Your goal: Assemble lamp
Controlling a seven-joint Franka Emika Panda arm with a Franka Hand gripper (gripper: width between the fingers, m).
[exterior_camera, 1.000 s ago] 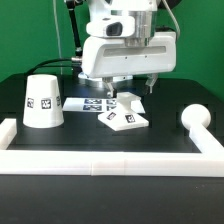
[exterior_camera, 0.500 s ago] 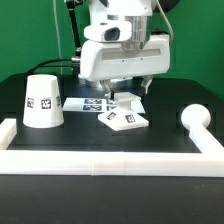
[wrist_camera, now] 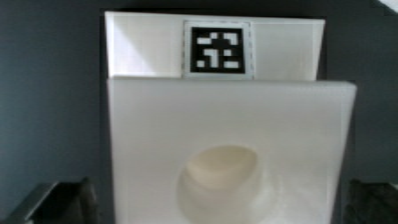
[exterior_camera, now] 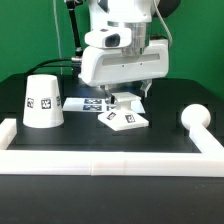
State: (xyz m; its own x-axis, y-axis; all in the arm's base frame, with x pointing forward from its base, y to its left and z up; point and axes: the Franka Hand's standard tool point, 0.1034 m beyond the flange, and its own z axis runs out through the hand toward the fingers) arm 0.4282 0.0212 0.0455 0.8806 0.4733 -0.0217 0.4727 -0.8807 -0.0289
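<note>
The lamp base has to be ready for the bulb post, so I should next have my gripper grab it by its socket block.
The flat angular lamp base (exterior_camera: 126,113) lies on the black table, tags facing up. My gripper (exterior_camera: 129,93) hangs just over its far end, open, with one finger on each side of the part. In the wrist view the base (wrist_camera: 222,110) fills the picture, with a tag at one end and a round socket (wrist_camera: 226,180) near my gripper (wrist_camera: 221,204). The dark fingers (wrist_camera: 61,200) stand apart from its sides. The cone shade (exterior_camera: 42,100) stands at the exterior view's left. The round-headed bulb post (exterior_camera: 195,120) lies at the exterior view's right.
The marker board (exterior_camera: 88,103) lies flat just behind the base, towards the shade. A white rail border (exterior_camera: 110,160) runs along the front and up both sides of the table.
My gripper has moved a little towards the exterior view's left and down over the base. The base, shade and bulb post have not moved.
</note>
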